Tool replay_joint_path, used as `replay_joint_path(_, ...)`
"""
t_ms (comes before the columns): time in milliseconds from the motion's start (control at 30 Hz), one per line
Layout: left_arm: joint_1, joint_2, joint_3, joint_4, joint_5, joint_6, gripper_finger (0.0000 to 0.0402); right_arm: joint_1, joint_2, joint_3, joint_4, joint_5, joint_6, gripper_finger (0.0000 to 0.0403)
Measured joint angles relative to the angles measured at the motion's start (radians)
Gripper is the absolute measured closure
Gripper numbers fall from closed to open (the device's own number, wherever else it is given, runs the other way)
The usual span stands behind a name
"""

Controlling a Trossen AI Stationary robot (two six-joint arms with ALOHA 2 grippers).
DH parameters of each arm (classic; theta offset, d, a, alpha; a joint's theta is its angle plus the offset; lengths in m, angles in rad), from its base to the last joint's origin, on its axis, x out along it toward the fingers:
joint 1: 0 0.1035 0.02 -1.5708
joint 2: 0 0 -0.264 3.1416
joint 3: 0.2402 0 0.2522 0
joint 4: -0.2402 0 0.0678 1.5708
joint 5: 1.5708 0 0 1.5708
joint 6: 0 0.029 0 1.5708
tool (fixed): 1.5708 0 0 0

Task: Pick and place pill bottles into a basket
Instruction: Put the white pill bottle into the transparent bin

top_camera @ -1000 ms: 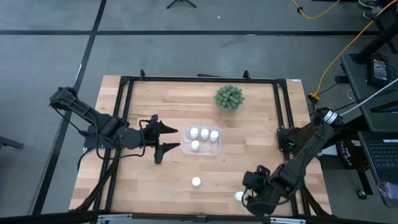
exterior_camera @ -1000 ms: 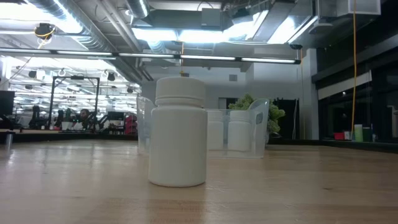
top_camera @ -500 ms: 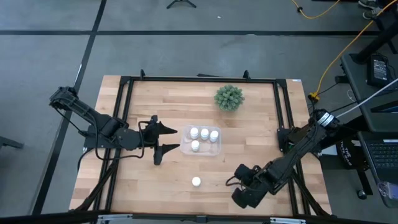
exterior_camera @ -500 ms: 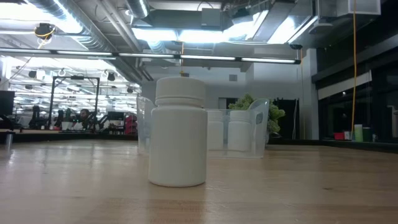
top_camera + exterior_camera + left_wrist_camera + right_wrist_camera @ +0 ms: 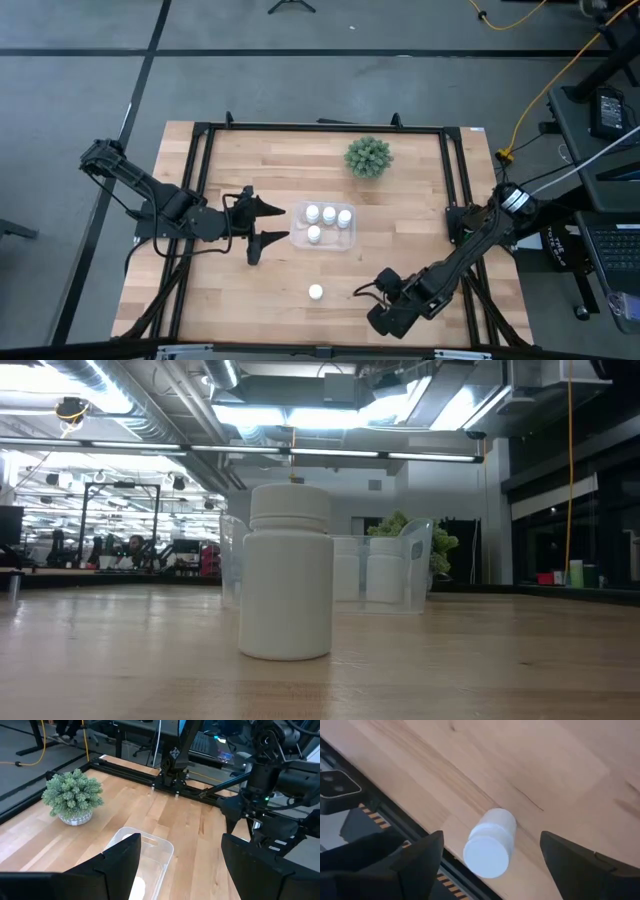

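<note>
The robot's right gripper needs to place the white pill bottle in the clear basket with the others, so it should grab the bottle by its end with the cap (image 5: 486, 855) next.
The clear basket (image 5: 349, 236) sits mid-table and holds several white pill bottles (image 5: 329, 214). It also shows in the left wrist view (image 5: 159, 849). One bottle (image 5: 316, 292) stands alone on its base on the wood, in front of the basket, and is large in the low view (image 5: 290, 575). Another bottle (image 5: 491, 842) stands at the table's near edge, between the open fingers of my right gripper (image 5: 380, 317), which stands over it without touching and hides it in the high view. My left gripper (image 5: 286, 222) waits open and empty just left of the basket.
A green spiky plant (image 5: 368, 157) stands at the far side of the table, beyond the basket. A black metal frame (image 5: 200, 180) runs around the tabletop. Its near rail (image 5: 350, 827) lies close to the bottle under my right gripper.
My right gripper has gone toward the table's left along the near edge and now stands over the bottle there, which showed beside it before and is now covered in the high view. The bottles and the basket have kept still.
</note>
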Motion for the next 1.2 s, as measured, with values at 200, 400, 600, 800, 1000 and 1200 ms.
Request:
replay_joint_path(200, 0.000, 0.000, 0.000, 0.002, 0.000, 0.000, 0.0132, 0.005, 0.006, 0.000, 0.000, -0.032, 0.016, 0.0071)
replay_joint_path(400, 0.001, 0.000, 0.000, 0.006, 0.000, 0.001, 0.0132, 0.006, 0.020, 0.000, 0.003, -0.046, 0.015, 0.0071)
replay_joint_path(600, 0.001, 0.000, 0.000, 0.007, -0.001, 0.004, 0.0132, 0.005, 0.038, 0.000, 0.027, -0.046, 0.020, 0.0071)
replay_joint_path(800, 0.001, -0.001, 0.000, 0.008, -0.002, 0.022, 0.0132, 0.006, 0.086, 0.000, 0.070, -0.075, 0.034, 0.0071)
replay_joint_path(1000, 0.001, 0.000, 0.000, 0.007, -0.002, 0.041, 0.0132, 0.006, 0.121, 0.000, 0.081, -0.096, 0.033, 0.0072)
replay_joint_path(1200, 0.004, 0.000, 0.000, 0.008, -0.002, 0.041, 0.0132, 0.006, 0.122, 0.000, 0.073, -0.098, 0.021, 0.0121)
